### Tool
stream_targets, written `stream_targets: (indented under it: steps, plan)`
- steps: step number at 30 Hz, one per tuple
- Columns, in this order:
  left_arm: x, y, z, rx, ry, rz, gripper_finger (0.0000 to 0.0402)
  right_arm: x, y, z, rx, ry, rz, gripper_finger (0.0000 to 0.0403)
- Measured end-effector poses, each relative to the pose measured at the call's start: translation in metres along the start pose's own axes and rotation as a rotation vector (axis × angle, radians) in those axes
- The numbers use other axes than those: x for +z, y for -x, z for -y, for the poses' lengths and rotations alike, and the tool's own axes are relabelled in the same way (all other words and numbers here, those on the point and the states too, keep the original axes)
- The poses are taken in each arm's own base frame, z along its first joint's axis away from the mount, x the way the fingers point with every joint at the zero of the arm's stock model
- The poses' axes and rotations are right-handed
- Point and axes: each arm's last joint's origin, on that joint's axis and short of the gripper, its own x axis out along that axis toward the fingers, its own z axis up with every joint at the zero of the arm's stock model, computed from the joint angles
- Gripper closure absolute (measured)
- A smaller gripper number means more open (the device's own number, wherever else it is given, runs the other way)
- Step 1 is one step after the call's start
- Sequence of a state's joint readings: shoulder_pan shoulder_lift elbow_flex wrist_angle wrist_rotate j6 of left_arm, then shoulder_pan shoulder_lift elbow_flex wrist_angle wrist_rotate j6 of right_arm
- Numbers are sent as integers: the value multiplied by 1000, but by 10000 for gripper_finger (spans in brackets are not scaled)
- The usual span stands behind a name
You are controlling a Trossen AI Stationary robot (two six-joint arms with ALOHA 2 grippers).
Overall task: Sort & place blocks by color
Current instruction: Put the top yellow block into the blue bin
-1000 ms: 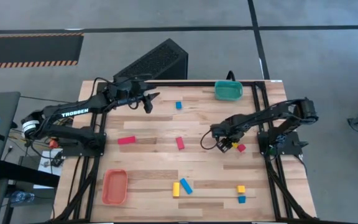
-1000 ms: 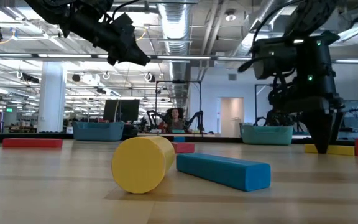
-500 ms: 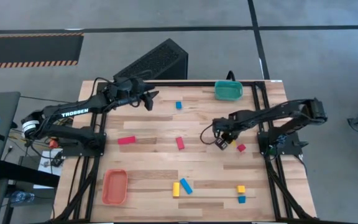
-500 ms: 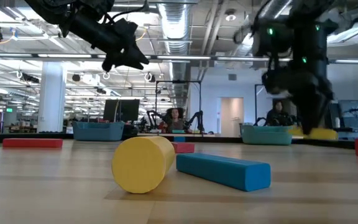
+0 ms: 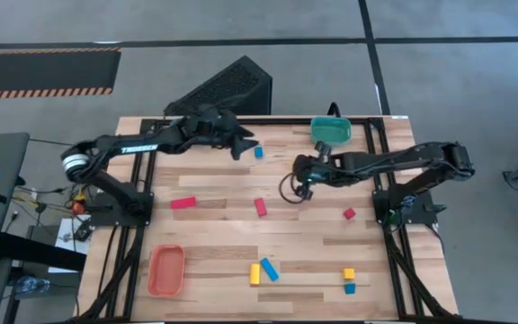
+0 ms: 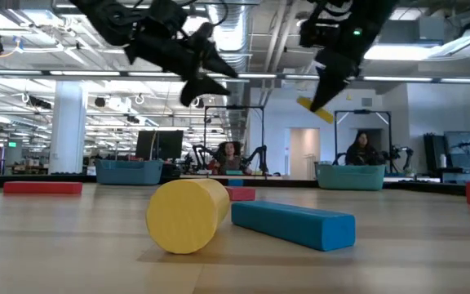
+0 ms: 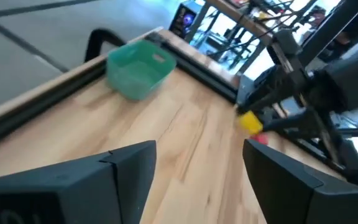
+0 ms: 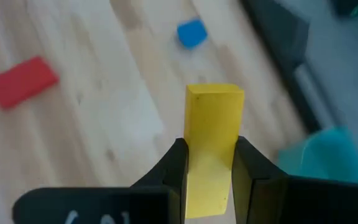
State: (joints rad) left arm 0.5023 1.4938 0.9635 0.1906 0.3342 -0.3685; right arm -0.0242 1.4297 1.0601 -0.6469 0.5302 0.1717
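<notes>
The yellow bar [image 8: 213, 124] stays held in my right gripper for now, and I should first carry it all the way over to the blue bin before it's time to let go. High above the wooden table in the right wrist view, the bar would fall if my right gripper opened now.
My right gripper [image 5: 301, 173] hangs high over the table's far middle, shut on a yellow bar block [image 8: 213, 118], which also shows in the low view [image 6: 315, 109]. My left gripper [image 5: 244, 148] stands open in the air at the far side, just left of a blue cube [image 5: 259, 153] that rests on the table; nothing is between its fingers [image 7: 197, 149]. Other blocks lie flat on the wood: a red bar [image 5: 183, 203], a red block [image 5: 261, 207], a red cube [image 5: 349, 213], a yellow cylinder [image 6: 188, 214] and a blue bar [image 6: 294, 223]. My right gripper pinches the yellow bar's two long side faces [image 8: 199, 163] between its two fingers [image 8: 173, 163], around the middle of its length. The bar lies across the fingers and sticks out on both sides of them. It is lifted clear of the table and hangs tilted.
A teal tray [image 5: 331, 131] stands at the far edge, right of my right gripper. An orange tray [image 5: 166, 270] sits at the near left. A yellow cube [image 5: 349, 273] and a blue cube [image 5: 349, 288] lie near the front right. A person shows in the room behind.
My right gripper has shut on the yellow bar where it lay on the table, lifted it clear and carried it up, toward the far edge and the left. My left gripper has moved toward the table's right, up to the far blue cube, and has opened wider.
</notes>
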Motion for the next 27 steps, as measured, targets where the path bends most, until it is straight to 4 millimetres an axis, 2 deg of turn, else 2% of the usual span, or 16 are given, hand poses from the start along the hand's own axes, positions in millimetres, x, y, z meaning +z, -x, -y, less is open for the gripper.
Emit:
stream_targets:
  steps: [6,13,27]
  plan:
    - [27,-33,12,-98,-16,-35,172,20,-11,-5,-127,106,0,329]
    - [36,-57,15,-157,12,-139,172,40,-12,-5,-313,96,42,314]
    - [37,-59,14,-155,-20,-134,172,62,-6,-6,-340,25,211,308]
